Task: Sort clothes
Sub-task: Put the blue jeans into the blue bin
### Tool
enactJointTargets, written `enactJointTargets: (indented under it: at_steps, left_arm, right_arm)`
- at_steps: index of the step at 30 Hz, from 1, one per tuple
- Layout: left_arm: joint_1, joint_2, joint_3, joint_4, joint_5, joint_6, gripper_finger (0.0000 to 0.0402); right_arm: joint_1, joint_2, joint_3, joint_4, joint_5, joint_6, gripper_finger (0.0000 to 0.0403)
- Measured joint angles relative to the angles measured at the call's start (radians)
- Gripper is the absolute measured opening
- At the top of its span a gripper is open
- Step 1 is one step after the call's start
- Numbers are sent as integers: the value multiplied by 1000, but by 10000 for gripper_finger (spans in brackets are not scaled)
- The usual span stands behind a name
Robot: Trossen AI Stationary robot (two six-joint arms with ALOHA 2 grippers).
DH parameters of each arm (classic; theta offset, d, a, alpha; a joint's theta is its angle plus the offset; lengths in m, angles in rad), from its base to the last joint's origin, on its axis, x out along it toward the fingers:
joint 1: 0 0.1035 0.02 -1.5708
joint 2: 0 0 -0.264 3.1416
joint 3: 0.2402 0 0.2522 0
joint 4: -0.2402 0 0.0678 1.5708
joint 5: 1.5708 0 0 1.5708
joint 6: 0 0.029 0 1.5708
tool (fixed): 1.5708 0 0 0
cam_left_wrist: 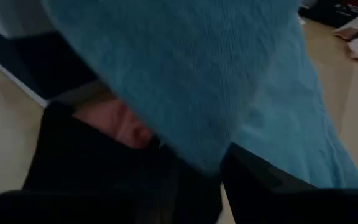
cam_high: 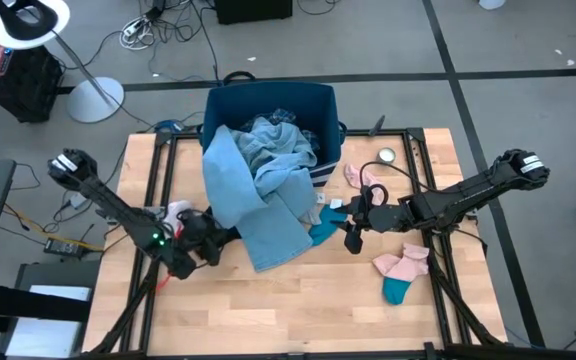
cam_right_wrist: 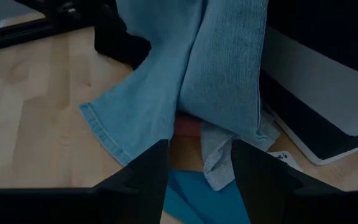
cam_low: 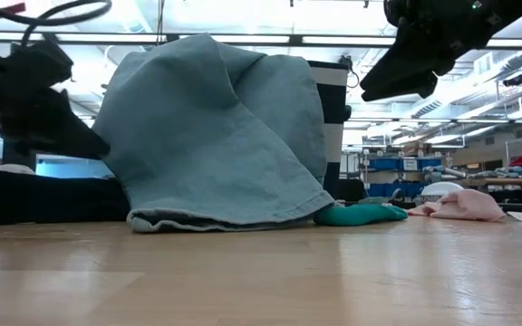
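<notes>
I need to get the light-blue piece into the navy bin, so my left gripper should next grab it by the side edge of its hanging end [cam_high: 230, 228] [cam_left_wrist: 207, 152], above the hem.
A large light-blue piece [cam_high: 253, 190] spills out of the navy bin [cam_high: 318, 100]; its lower end lies on the table [cam_low: 216, 213]. My left gripper [cam_high: 206, 243] is at its left edge, low over the table beside a black item [cam_low: 34, 195]. In the left wrist view the light-blue cloth [cam_left_wrist: 185, 68] fills the picture, with a coral-pink bit [cam_left_wrist: 123, 124] under it. My right gripper [cam_right_wrist: 197, 168] is open and empty, raised above a teal sock [cam_high: 323, 233], a grey item [cam_right_wrist: 219, 155] and the light-blue hem [cam_right_wrist: 123, 124].
Pink socks [cam_high: 361, 178] lie near a small round metal tin [cam_high: 386, 155] at the far right. A pink and teal sock pair [cam_high: 403, 268] lies at the near right. Bare wood shows along the table's near edge [cam_high: 288, 320].
</notes>
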Motion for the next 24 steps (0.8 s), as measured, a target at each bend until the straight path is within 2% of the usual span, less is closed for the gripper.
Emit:
enactJointTargets:
  at_steps: [3, 6, 9, 12, 15, 20, 24]
  left_arm:
    - [34, 0, 0, 65, 12, 77, 121]
    - [59, 0, 0, 203, 61, 233, 114]
    - [83, 0, 0, 367, 85, 401, 80]
    - [107, 0, 7, 526, 88, 569, 22]
    - [130, -6, 42, 649, 115, 734, 8]
    - [186, -22, 180, 619, 190, 939, 4]
    - [256, -22, 345, 474, 236, 1079, 2]
  right_arm:
    - [0, 0, 0, 7, 0, -4, 175]
    - [0, 0, 0, 9, 0, -9, 175]
    - [0, 0, 0, 9, 0, -14, 175]
    - [0, 0, 0, 9, 0, -15, 175]
    - [0, 0, 0, 10, 0, -15, 175]
    - [0, 0, 0, 24, 0, -16, 175]
    - [0, 0, 0, 30, 0, -17, 175]
